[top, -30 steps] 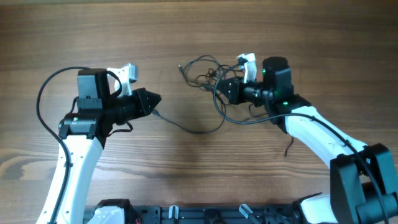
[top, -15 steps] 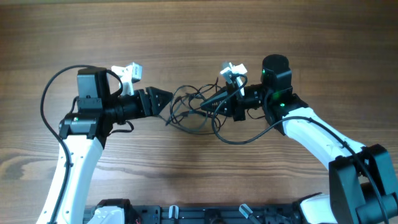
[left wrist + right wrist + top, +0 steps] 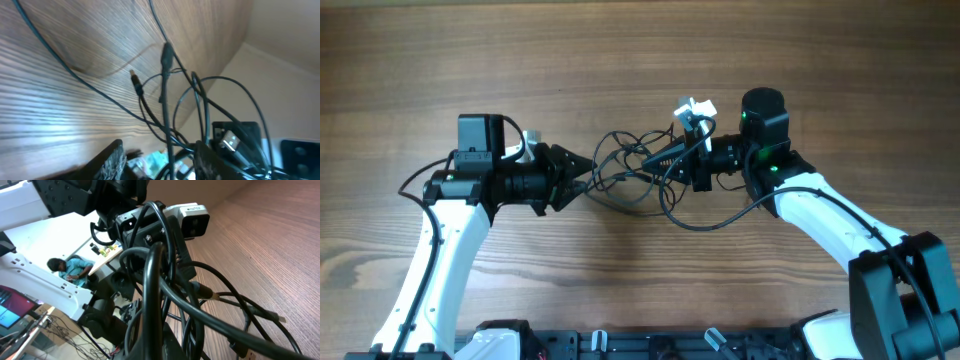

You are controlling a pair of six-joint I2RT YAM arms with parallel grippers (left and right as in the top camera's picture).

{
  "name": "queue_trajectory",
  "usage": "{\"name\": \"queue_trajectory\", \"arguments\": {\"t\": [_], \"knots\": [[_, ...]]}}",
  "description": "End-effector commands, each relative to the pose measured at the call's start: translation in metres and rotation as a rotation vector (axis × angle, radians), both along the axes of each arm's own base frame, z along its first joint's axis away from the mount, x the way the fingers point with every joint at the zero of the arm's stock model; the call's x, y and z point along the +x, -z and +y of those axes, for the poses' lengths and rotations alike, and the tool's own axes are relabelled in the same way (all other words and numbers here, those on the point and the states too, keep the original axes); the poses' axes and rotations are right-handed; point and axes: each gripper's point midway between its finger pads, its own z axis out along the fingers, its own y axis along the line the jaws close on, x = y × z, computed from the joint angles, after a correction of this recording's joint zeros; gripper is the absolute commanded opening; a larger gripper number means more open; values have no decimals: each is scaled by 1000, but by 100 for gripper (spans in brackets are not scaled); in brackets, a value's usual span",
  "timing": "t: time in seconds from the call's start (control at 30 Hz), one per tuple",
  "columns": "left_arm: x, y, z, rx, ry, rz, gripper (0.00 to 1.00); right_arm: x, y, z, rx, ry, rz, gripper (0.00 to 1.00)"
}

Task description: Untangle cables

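Note:
My left gripper grabs the single wire between its fingers at the bundle's edge next, to pull it out and untangle it.
The cables [image 3: 625,165] are a loose knot of thin black wires hanging between my two grippers above the wooden table [image 3: 620,60]. One loop [image 3: 705,224] sags toward the front. My right gripper [image 3: 663,166] points left and is shut on the cables, which crowd its wrist view [image 3: 225,330]. My left gripper [image 3: 582,172] points right at the bundle's left edge with its jaws apart. In the left wrist view [image 3: 160,150] one wire runs down between the fingers [image 3: 114,159], and a small plug [image 3: 166,52] hangs above.
The two arms face each other across the table's middle, grippers close together. The thicker black cable of the left arm [image 3: 415,185] loops at its side. The robot base [image 3: 640,345] lies along the front edge.
Over the last second both grippers came together at the middle and the bundle moved left with the right gripper. Since half a second ago the left wrist has rolled and edged right; the right arm is still.

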Motion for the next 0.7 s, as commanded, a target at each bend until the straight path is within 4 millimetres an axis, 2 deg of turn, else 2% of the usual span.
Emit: {"name": "queue_trajectory", "arguments": {"t": [0.0,0.07,0.2,0.3,0.43,0.63,0.67], "knots": [[3,-11,-7,-96,-33,49,46,2,-6,0,4,7,-16,4],[-1,-19,-14,-153,1,47,53,7,-3,0,-11,41,-14,4],[-3,-20,-15,-161,5,54,52,9,0,0,-22,55,-2,4],[-11,-16,-14,-157,4,103,58,19,4,-1,-45,116,-10,4],[-10,-16,-14,-157,4,99,63,31,8,-2,-69,178,-27,4],[7,-25,-14,-156,7,-10,45,21,6,2,-56,131,-14,4],[8,-25,-14,-155,7,-14,32,21,6,2,-56,131,-13,5]]}}
